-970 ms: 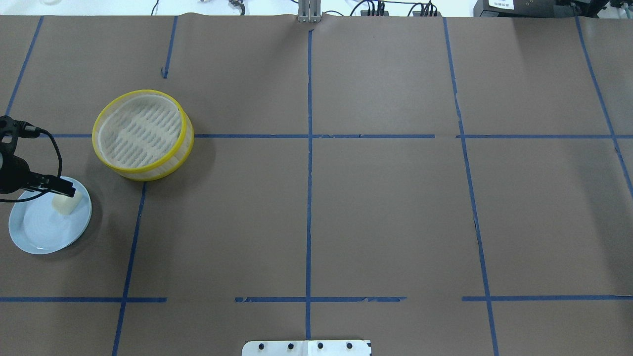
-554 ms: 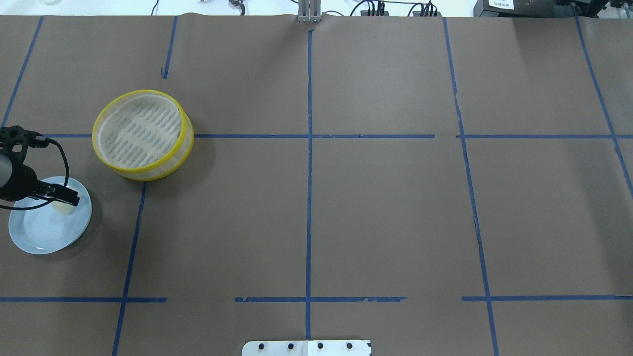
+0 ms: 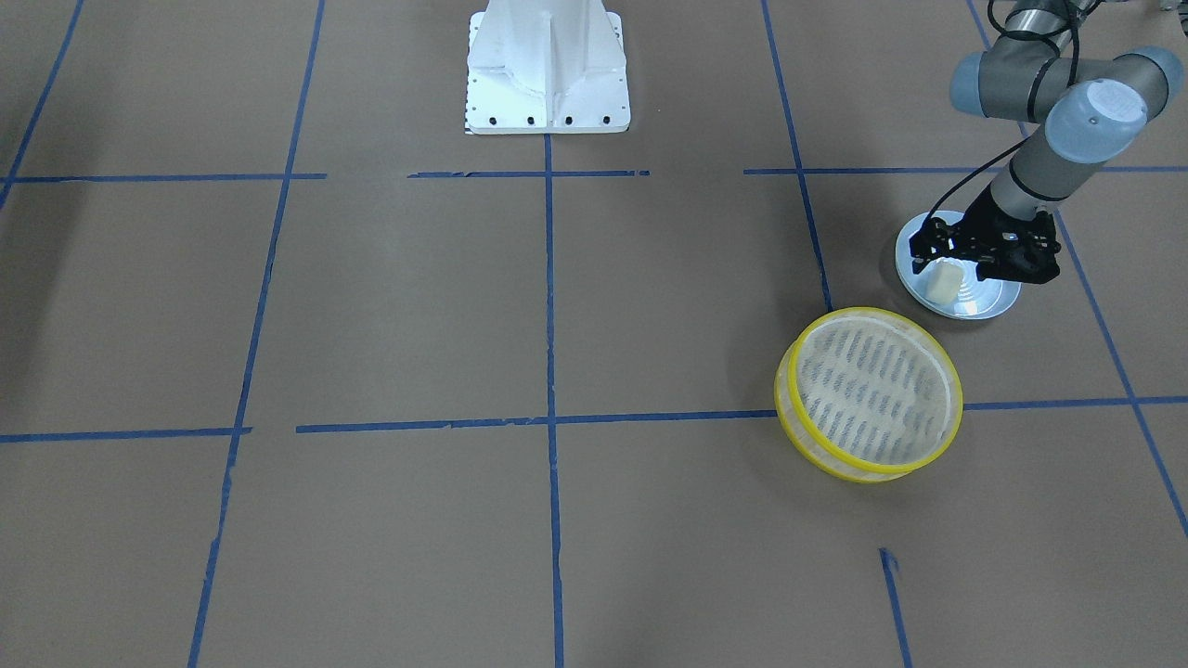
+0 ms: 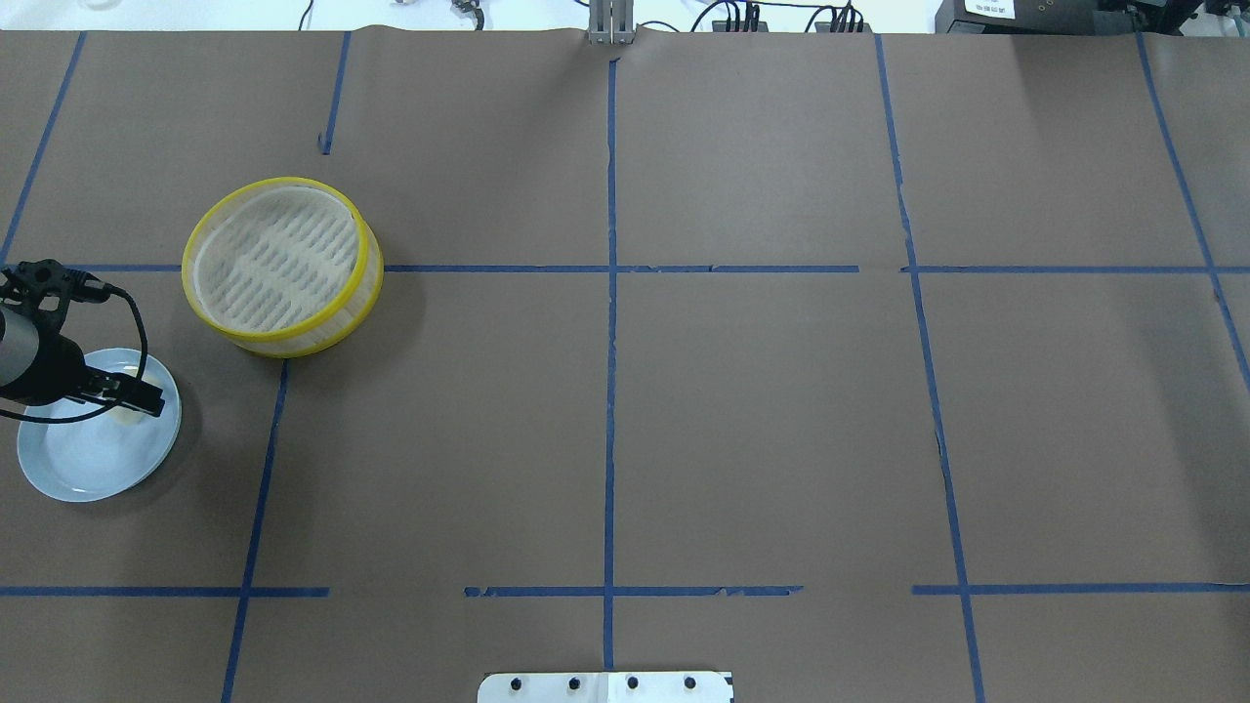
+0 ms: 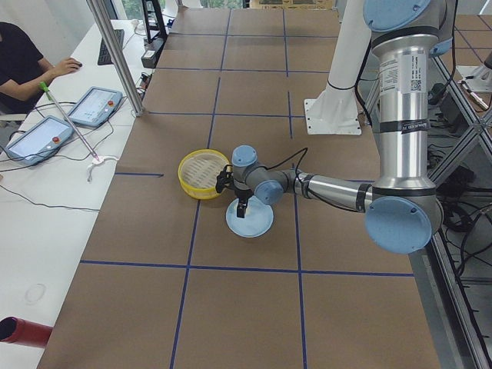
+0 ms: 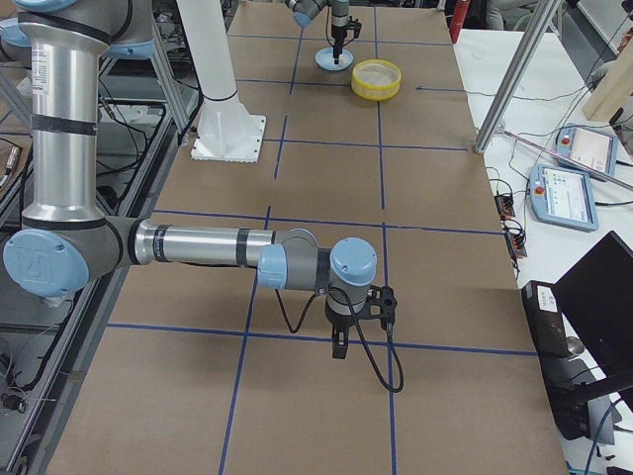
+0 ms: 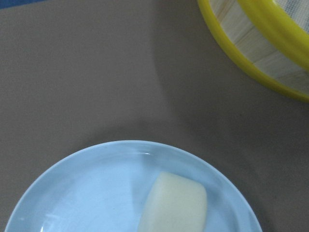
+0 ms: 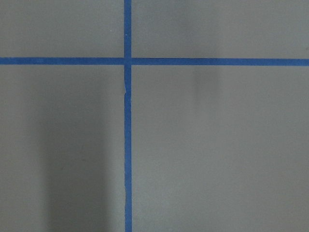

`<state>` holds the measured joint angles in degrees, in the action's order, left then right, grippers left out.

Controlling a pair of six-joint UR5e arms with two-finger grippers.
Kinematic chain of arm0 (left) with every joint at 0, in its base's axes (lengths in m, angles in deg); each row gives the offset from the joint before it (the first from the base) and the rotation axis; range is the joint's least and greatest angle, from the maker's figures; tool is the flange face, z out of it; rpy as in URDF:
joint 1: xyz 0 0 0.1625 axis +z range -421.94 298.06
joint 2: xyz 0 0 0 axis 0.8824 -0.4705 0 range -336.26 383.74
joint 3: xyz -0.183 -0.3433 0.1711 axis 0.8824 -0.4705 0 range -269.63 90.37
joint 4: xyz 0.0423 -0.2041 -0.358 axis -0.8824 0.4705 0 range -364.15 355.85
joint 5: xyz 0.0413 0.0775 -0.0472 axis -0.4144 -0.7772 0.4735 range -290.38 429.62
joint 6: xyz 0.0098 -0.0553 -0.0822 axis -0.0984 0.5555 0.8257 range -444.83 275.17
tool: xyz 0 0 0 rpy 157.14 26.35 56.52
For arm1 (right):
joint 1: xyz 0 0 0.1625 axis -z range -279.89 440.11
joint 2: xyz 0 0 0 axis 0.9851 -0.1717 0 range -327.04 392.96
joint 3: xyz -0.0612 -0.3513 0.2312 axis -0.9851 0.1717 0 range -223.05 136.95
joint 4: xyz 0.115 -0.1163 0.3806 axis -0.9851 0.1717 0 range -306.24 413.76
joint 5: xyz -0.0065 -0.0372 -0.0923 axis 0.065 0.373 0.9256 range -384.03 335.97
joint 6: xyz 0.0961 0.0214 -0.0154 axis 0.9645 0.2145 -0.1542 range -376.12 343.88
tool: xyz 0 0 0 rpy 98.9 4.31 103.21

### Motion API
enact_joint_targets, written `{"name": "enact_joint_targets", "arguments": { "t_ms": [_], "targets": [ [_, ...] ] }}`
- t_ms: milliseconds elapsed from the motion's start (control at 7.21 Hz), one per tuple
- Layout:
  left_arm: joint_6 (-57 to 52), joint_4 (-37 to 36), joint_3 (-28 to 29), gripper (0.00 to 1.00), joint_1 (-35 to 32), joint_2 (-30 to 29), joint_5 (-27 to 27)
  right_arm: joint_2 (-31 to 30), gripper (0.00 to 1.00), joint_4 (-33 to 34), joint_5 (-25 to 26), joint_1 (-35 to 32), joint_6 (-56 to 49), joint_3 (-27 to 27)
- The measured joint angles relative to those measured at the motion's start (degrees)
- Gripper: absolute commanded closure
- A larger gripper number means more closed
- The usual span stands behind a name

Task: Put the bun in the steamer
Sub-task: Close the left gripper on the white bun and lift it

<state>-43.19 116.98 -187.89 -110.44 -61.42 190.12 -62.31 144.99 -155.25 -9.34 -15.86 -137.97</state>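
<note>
The cream-white bun should go in the steamer (image 3: 871,390), so my left gripper will next pick it up by its rounded body (image 3: 944,284).
The cream-white bun (image 3: 947,280) lies on a light blue plate (image 3: 986,302) near the table's left end. My left gripper (image 3: 948,267) hangs low over the plate, open, with its fingers on either side of the bun. In the overhead view the left gripper (image 4: 132,397) covers most of the bun (image 4: 126,416). The left wrist view shows the bun (image 7: 174,203) on the plate (image 7: 82,193) and the steamer's wall (image 7: 260,53) at the upper right. The yellow-rimmed steamer (image 4: 281,264) stands empty beyond the plate. My right gripper (image 6: 339,346) shows only in the exterior right view; I cannot tell its state.
Brown paper with blue tape lines covers the table (image 4: 762,410). The robot's white base (image 3: 548,70) stands at the middle of the near edge. The right arm hovers over bare paper far from the plate. Tablets and an operator sit at a side table (image 5: 61,123).
My left gripper has come down over the bun, which now shows far less in the overhead view. The steamer and plate have not moved.
</note>
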Motion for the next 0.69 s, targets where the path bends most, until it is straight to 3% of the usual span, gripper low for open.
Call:
{"name": "enact_joint_targets", "arguments": {
  "t_ms": [277, 693],
  "targets": [
    [-2.1, 0.1, 0.6, 0.34, 0.0, -0.2, 0.0, 0.0, 0.00, 0.0, 0.0, 0.0, 0.0, 0.0],
    [-2.6, 0.1, 0.6, 0.54, 0.0, -0.2, 0.1, 0.0, 0.00, 0.0, 0.0, 0.0, 0.0, 0.0]
  ]
}}
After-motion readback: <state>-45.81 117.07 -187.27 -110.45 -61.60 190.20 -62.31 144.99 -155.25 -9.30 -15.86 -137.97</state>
